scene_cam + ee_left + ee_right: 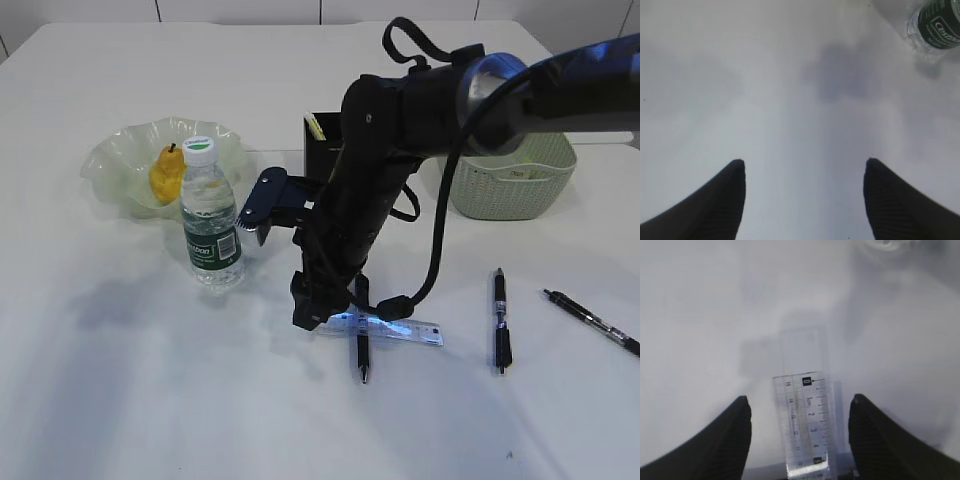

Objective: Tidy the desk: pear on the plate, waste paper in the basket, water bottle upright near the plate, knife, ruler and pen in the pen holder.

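The black pen crosses under the clear ruler. My right gripper will next grab the ruler by its zero-marked end, where the sides are free.
My right gripper is open and low over the table. The left end of the clear ruler lies between its fingers, zero mark pointing away. The ruler lies across a black pen. The pear lies in the pale-green plate. The water bottle stands upright beside the plate and also shows at the top right of the left wrist view. My left gripper is open and empty above bare table. The black pen holder holds something yellow. No waste paper shows.
Two more black pens lie on the table at the right. The sage-green basket stands at the back right, partly behind my right arm. The table is white.
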